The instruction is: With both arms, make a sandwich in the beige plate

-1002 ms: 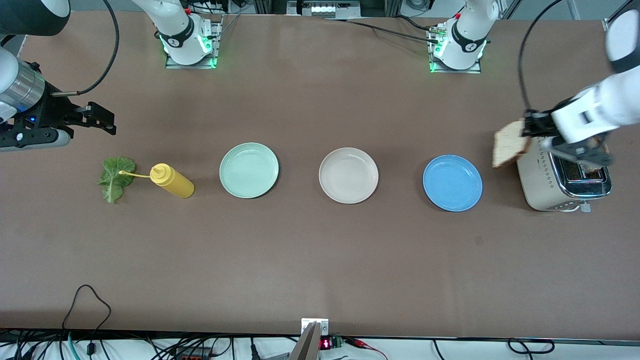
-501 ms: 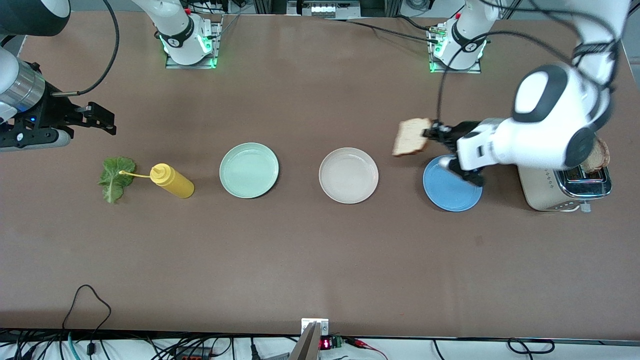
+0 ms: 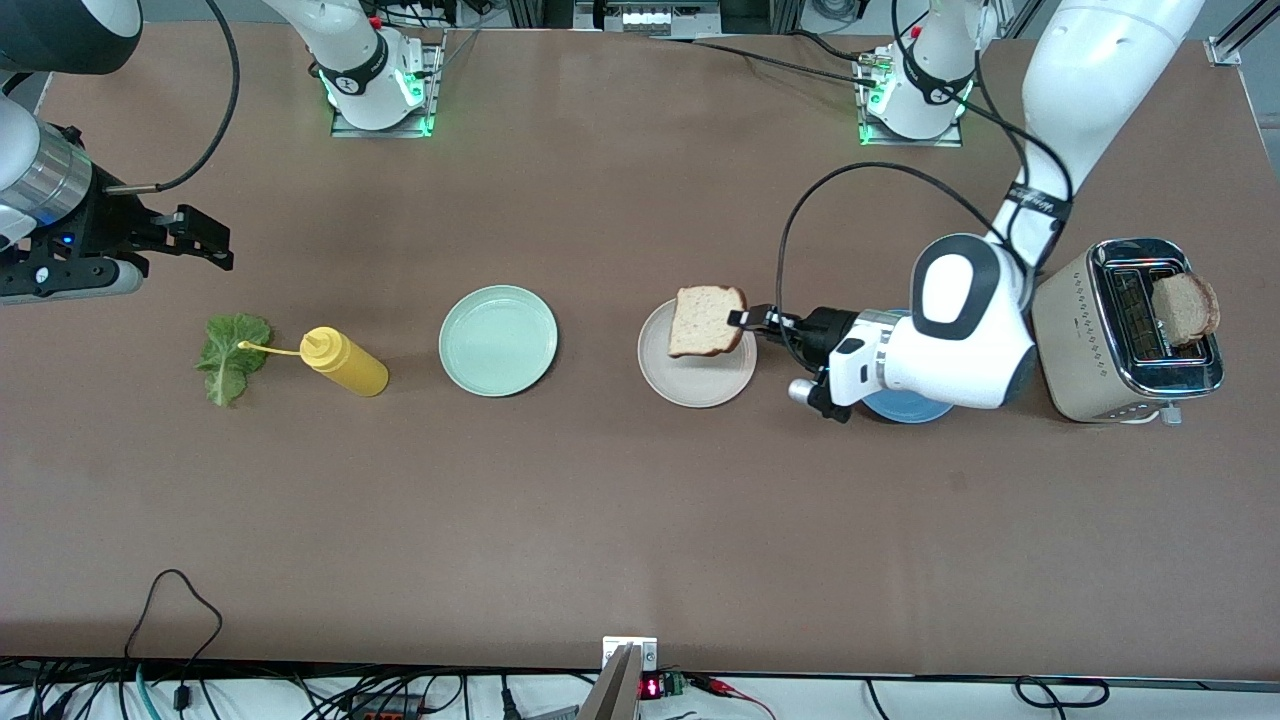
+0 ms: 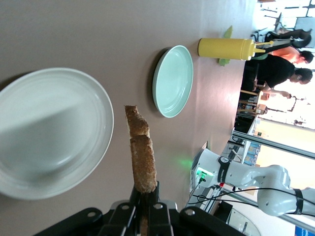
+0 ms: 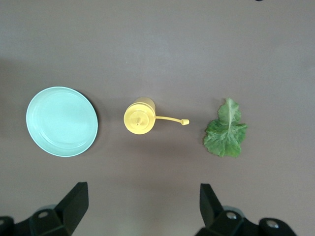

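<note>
My left gripper needs to lower the bread slice to the beige plate [image 3: 690,395] before it releases the slice hanging above.
My left gripper [image 3: 745,318] is shut on one edge of a pale bread slice [image 3: 707,320] with a brown crust. It holds the slice flat over the beige plate [image 3: 690,395]. The left wrist view shows the slice [image 4: 142,157] clamped between the jaws of the left gripper [image 4: 146,196], beside the beige plate [image 4: 49,132]. Another bread slice [image 3: 1183,308] stands in the toaster [image 3: 1090,340]. The green lettuce leaf [image 3: 232,355] lies on the table at the right arm's end. My right gripper [image 3: 222,247] waits open and empty above the table near the lettuce leaf [image 5: 225,130].
A yellow mustard bottle [image 3: 345,362] stands beside the lettuce. A mint-green plate [image 3: 497,340] sits between the bottle and the beige plate. My left arm covers most of the blue plate [image 3: 905,410], which lies next to the toaster. Cables run along the table's near edge.
My left arm has carried the bread slice from beside the toaster, past the blue plate, to over the beige plate. The right arm has not moved.
</note>
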Controlling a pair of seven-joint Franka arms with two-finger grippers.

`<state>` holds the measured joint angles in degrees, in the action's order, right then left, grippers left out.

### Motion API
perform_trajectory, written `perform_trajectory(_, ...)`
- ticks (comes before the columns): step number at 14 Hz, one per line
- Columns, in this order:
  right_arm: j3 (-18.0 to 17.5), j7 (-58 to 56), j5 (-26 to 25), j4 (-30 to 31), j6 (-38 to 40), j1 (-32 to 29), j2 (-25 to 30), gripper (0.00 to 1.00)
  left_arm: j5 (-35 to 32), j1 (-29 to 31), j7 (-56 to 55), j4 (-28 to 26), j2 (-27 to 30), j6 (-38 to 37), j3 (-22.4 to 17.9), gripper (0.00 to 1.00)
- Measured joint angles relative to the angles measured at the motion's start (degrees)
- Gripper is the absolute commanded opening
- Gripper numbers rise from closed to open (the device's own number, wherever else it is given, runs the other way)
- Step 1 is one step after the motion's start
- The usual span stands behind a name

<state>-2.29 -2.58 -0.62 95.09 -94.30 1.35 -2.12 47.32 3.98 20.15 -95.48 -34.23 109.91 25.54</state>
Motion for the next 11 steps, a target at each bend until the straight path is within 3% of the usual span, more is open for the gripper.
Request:
perform_trajectory(3, 0.00, 0.00, 0.00, 0.01, 0.00, 0.00, -0.05, 1.00, 1.97, 0.56, 11.30, -1.39, -3.83, 3.05, -0.25, 0.00)
perform_trajectory(7, 0.00, 0.00, 0.00, 0.01, 0.00, 0.00, -0.07, 1.00, 12.37, 0.76, 24.86, -7.04, -6.37, 7.79, -0.40, 0.00)
perform_trajectory(11, 0.00, -0.07, -0.01, 0.03, 0.63, 0.00, -0.14, 1.00, 14.40, 0.88, 30.61, -9.04, -7.40, 8.64, -0.50, 0.00)
